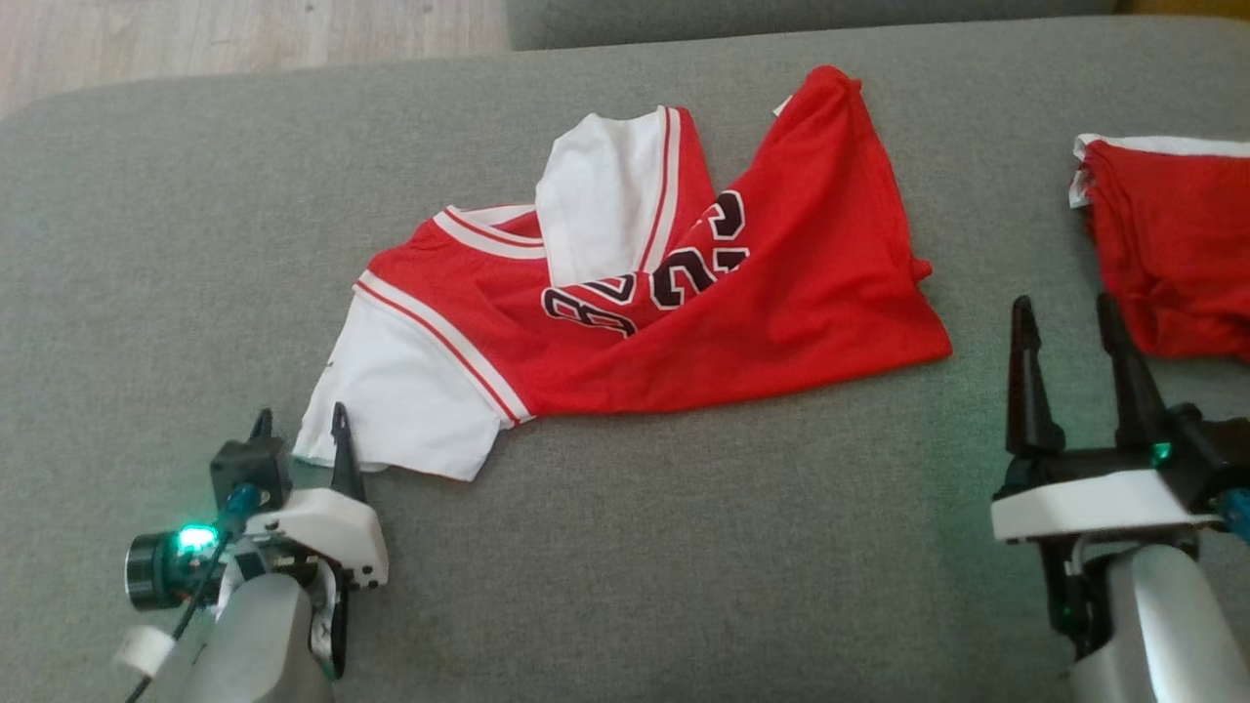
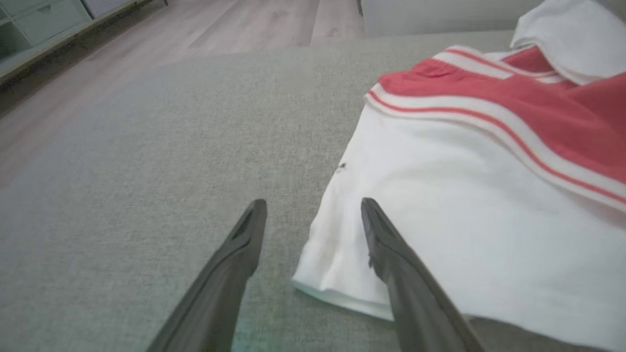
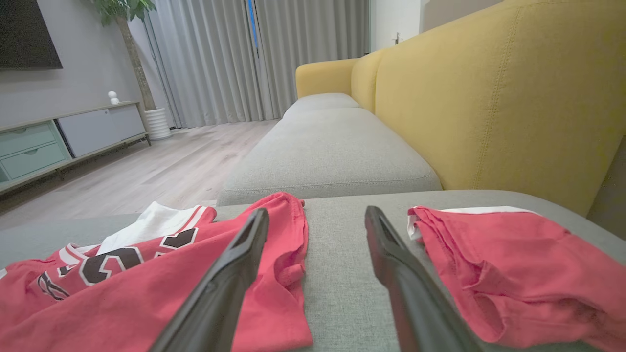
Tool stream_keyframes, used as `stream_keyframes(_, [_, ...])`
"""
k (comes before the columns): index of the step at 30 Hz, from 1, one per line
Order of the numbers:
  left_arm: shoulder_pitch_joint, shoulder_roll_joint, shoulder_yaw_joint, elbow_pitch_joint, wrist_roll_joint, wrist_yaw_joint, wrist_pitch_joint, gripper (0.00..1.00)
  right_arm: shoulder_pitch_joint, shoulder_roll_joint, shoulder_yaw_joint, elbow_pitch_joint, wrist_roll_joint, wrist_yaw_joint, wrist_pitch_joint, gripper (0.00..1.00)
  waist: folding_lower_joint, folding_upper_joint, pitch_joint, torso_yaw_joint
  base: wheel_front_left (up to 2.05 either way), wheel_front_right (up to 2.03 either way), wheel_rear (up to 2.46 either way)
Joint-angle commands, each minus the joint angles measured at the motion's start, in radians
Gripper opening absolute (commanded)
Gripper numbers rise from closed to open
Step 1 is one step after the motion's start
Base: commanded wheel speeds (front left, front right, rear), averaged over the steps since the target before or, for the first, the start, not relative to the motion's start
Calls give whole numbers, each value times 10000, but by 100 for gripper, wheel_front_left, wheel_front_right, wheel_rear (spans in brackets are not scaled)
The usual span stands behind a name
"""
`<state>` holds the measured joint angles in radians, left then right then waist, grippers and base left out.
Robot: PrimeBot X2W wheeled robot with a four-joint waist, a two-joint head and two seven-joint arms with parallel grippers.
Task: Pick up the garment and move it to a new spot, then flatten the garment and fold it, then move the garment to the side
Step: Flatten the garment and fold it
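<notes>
The left gripper grips the white sleeve by its folded outer edge [image 1: 309, 424] next. That edge rises slightly from the cushion while the sleeve's broad middle [image 1: 410, 392] lies flat.
A red jersey [image 1: 762, 293] with white sleeves and dark numbers lies crumpled on the grey cushion; one white sleeve is folded over its top. My left gripper [image 1: 299, 422] is open at the lower corner of the near white sleeve [image 2: 440, 205], one finger over the cloth and one beside it on the cushion. My right gripper [image 1: 1064, 308] is open and empty, hovering above bare cushion between the jersey's right edge [image 3: 274, 274] and a second red garment [image 3: 503, 274].
The second red garment [image 1: 1172, 244] with white trim lies folded at the right edge of the grey cushion [image 1: 684, 547]. A yellow sofa back [image 3: 489, 98] rises behind it. Wooden floor [image 2: 220, 29] and a low cabinet [image 3: 49, 142] lie beyond the cushion's far edge.
</notes>
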<state>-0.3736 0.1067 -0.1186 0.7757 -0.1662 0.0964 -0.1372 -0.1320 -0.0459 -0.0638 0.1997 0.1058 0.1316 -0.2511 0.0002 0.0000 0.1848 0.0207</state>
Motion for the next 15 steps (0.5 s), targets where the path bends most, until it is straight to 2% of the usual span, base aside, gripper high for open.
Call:
stream_keyframes(1, [-366, 300, 322, -19, 7, -7, 82, 100, -263, -44, 123, -367, 7, -9, -106, 100, -2, 0, 32, -27, 0, 0, 0])
stream_keyframes(11, [-604, 273, 91, 1101, -126, -280, 679, 100, -314, -44, 83, -316, 80, -9, -106, 100, -2, 0, -43, -46, 0, 0, 0])
stream_keyframes(12, [-637, 243, 19, 1198, -182, -464, 727, 0, -319, -43, 89, -295, 96, -9, -107, 100, -2, 0, -78, -17, 0, 0, 0])
stream_keyframes(15, [-669, 188, -68, 1172, -232, -676, 607, 0, -311, -43, 87, -227, 104, -9, -107, 100, -2, 0, -139, 24, 0, 0, 0])
